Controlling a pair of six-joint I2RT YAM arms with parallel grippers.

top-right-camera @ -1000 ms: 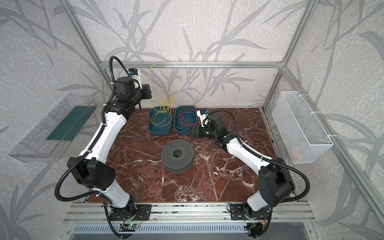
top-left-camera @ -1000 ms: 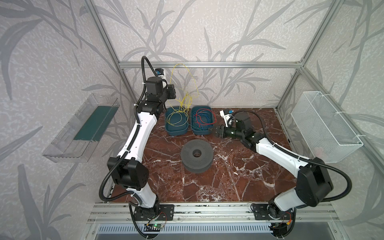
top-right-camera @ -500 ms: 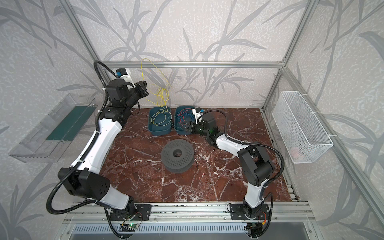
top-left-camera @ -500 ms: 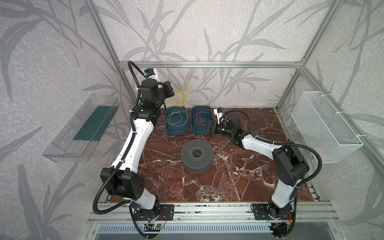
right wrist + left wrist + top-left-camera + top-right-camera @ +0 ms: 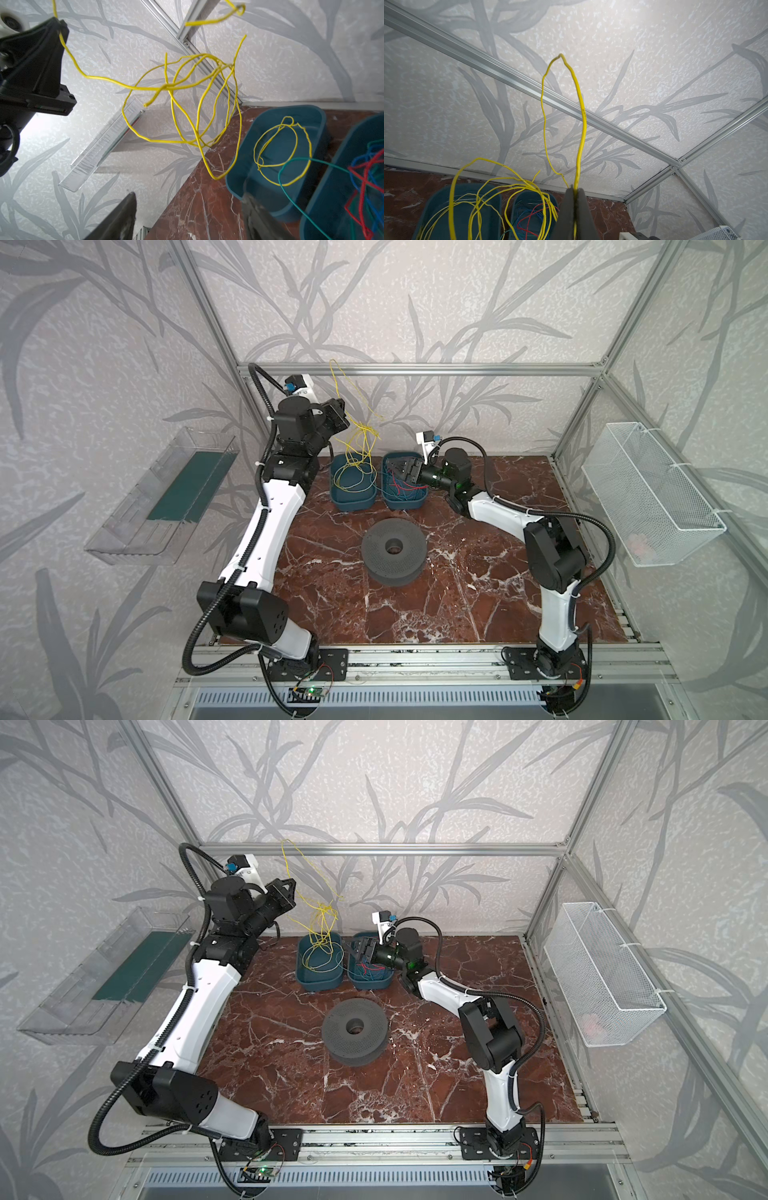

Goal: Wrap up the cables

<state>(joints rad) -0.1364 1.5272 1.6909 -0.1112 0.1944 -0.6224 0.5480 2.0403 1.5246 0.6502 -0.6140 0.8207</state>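
Note:
My right gripper grabs the yellow cable by its hanging loops next, away from my left gripper's piece of cable, to stretch the tangle for wrapping.
Thin yellow cables (image 5: 360,435) (image 5: 320,917) hang in loose tangled loops from my left gripper (image 5: 338,406) (image 5: 291,884). It is raised high above the left blue bin (image 5: 353,506) (image 5: 318,987). In the left wrist view the left gripper (image 5: 575,187) is shut on one yellow strand (image 5: 579,116). More yellow loops lie in that bin (image 5: 282,149). My right gripper (image 5: 398,470) (image 5: 359,950) (image 5: 189,195) hovers open and empty over the right blue bin (image 5: 405,506), facing the hanging loops (image 5: 187,89). The grey perforated spool (image 5: 392,547) (image 5: 354,1027) lies flat mid-table.
The right blue bin (image 5: 372,986) holds red, blue and green wires (image 5: 363,180). A clear plastic tray (image 5: 166,497) hangs on the left wall. A white wire basket (image 5: 648,493) hangs on the right wall. Aluminium frame bars (image 5: 415,369) run along the back.
My right gripper has swung back and left over the right bin and its jaws have widened. The left gripper has stayed shut on the yellow cable, shifting slightly with the loops swinging.

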